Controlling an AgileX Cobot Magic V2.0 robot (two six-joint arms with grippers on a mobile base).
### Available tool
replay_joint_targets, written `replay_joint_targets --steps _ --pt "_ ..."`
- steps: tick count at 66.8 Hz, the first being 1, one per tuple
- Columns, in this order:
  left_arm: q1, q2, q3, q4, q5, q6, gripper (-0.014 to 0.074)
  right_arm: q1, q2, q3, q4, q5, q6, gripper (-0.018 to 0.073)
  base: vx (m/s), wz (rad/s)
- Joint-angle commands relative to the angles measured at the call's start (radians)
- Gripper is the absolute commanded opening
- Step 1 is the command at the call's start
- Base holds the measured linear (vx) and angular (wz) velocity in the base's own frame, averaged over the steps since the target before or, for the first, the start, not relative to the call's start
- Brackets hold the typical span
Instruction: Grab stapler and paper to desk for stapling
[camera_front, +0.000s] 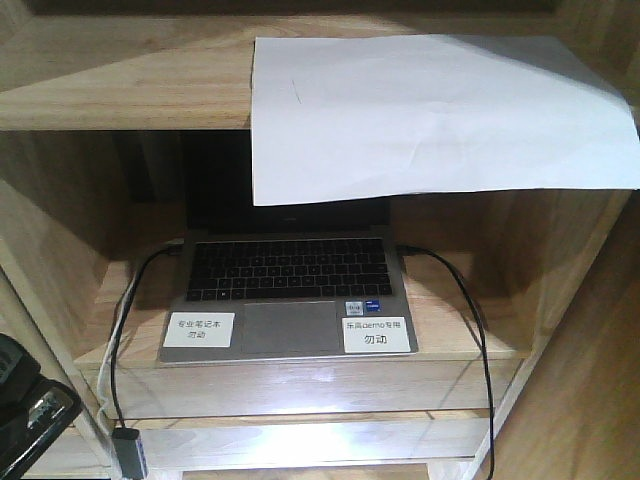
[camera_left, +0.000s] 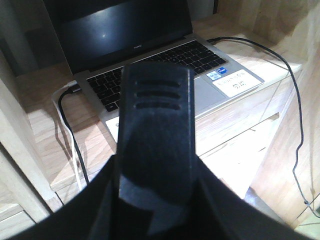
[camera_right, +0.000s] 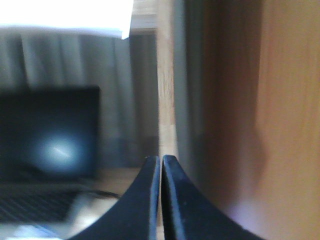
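Note:
The paper needs to go to the desk for stapling. My right gripper will next grab the white paper (camera_front: 430, 110) by its overhanging edge (camera_front: 440, 185).
The white paper (camera_front: 430, 110) lies on the top shelf. Its front edge hangs over the laptop compartment. It also shows as a bright blur in the right wrist view (camera_right: 65, 15). My left gripper (camera_left: 157, 200) is shut on a long black ribbed body, apparently the stapler (camera_left: 155, 115), held in front of the laptop. Its orange patch is hidden. The left arm's end shows at the bottom left of the front view (camera_front: 30, 410). My right gripper (camera_right: 161, 159) is shut and empty, close to a wooden upright, below the paper. The desk is out of view.
An open laptop (camera_front: 290, 290) with two white labels sits in the shelf unit's middle compartment (camera_front: 60, 240). Black cables (camera_front: 470, 320) run down from both of its sides. The wooden side wall (camera_right: 260, 110) stands close on the right.

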Motion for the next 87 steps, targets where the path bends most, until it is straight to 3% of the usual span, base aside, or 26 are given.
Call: replay_joint_targets --steps 1,17,27,39,50,59,77,87 --pt "-0.003 0.006 -0.035 -0.026 -0.102 -0.001 -0.0007 -0.007 -0.014 0.004 -0.027 -0.080 0.192 -0.0009 0.00 0.00" --pt "-0.003 0.006 -0.035 -0.026 -0.102 -0.001 -0.0007 -0.007 -0.014 0.004 -0.235 -0.081 0.917 -0.0009 0.00 0.00" --pt "-0.003 0.006 -0.035 -0.026 -0.102 -0.001 -0.0007 -0.006 0.007 0.003 -0.342 -0.074 1.206 -0.0003 0.00 0.00" --pt "-0.003 0.006 -0.035 -0.026 -0.102 -0.001 -0.0007 0.024 0.160 -0.005 -0.346 -0.217 1.218 0.0101 0.00 0.00" --pt "-0.003 0.006 -0.035 -0.026 -0.102 -0.001 -0.0007 0.091 0.394 -0.025 -0.343 -0.509 1.216 0.0310 0.00 0.00" --pt "-0.003 0.006 -0.035 -0.026 -0.102 -0.001 -0.0007 0.094 0.603 -0.026 -0.326 -0.791 1.194 0.0438 0.00 0.00" --pt "-0.003 0.006 -0.035 -0.026 -0.102 -0.001 -0.0007 0.094 1.004 -0.128 -0.359 -1.242 1.192 0.0460 0.00 0.00" --pt "-0.003 0.006 -0.035 -0.026 -0.102 -0.001 -0.0007 0.094 1.109 -0.218 -0.370 -1.299 1.205 0.0460 0.00 0.00"
